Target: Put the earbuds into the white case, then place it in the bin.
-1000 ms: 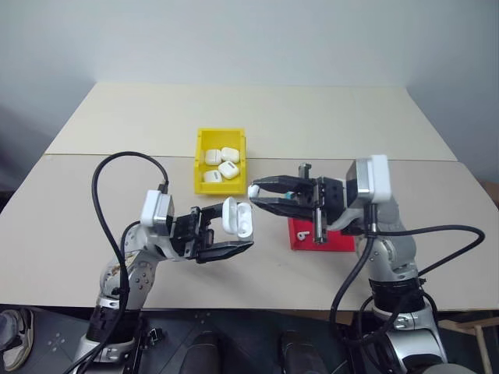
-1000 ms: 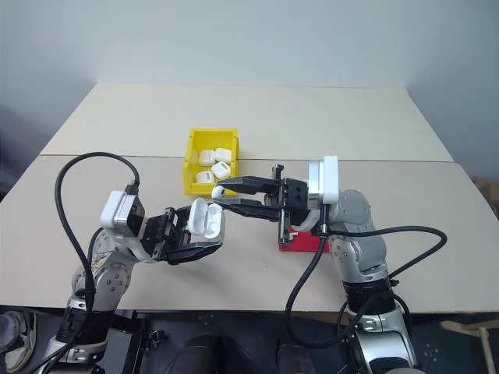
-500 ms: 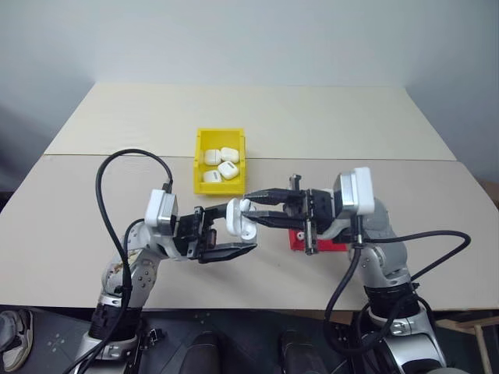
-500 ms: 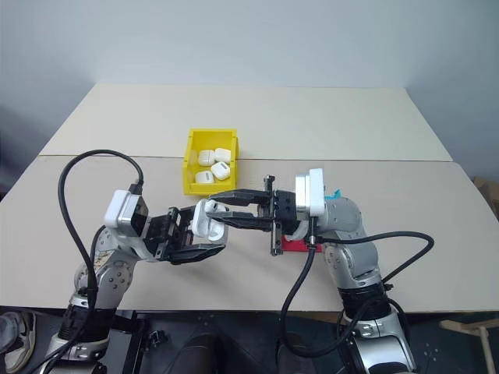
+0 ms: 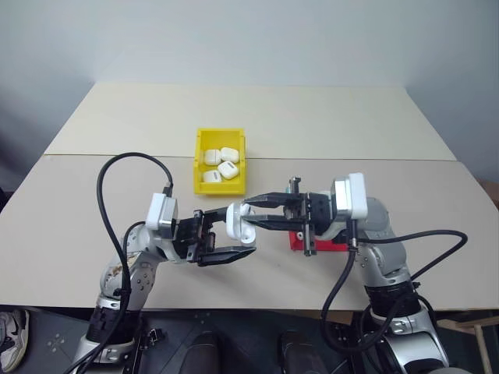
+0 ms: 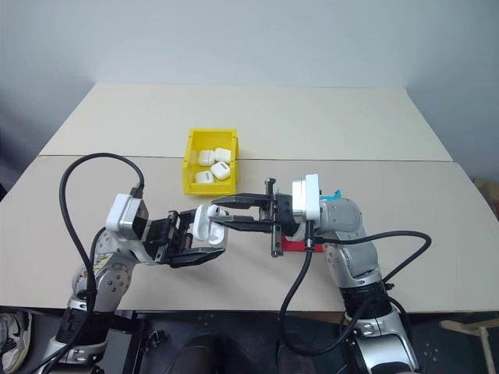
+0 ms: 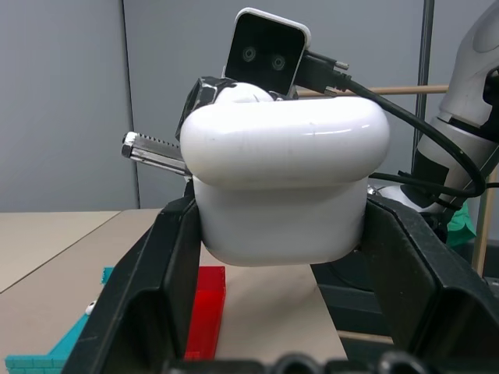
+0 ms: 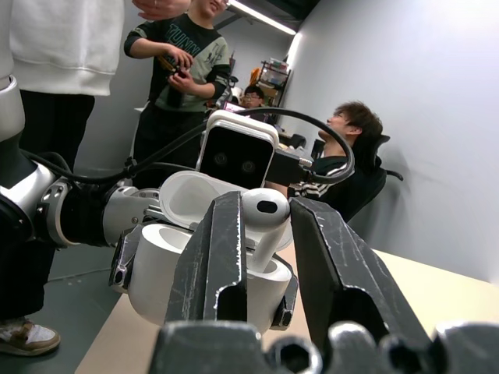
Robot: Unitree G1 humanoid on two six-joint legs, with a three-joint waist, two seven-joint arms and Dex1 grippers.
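My right gripper should open now, because the earbud's stem points down inside the white case's rim (image 8: pixel 273 269) and the earbud would rest in the case.
My left gripper (image 5: pixel 238 232) is shut on the white case (image 5: pixel 239 224) and holds it above the table's near half. The case's flip lid (image 8: pixel 187 199) stands open. From the right, my right gripper (image 5: pixel 249 216) reaches level to the case and is shut on one of the earbuds (image 8: pixel 263 210). That earbud's stem points down into the open case (image 8: pixel 160 273). In the left wrist view the case (image 7: pixel 284 195) sits between the two black fingers (image 7: pixel 148 288). The yellow bin (image 5: pixel 199 167) stands behind the grippers with several white cases inside.
A shallow red tray (image 6: pixel 293 246) lies on the table under my right arm, with a teal edge (image 7: pixel 47 358) beside it. Black cables loop off both wrists. People (image 8: pixel 179 70) stand and sit in the room beyond the table.
My right gripper has moved down a little with the earbud, close to the open case. The left gripper and the case have stayed in place.
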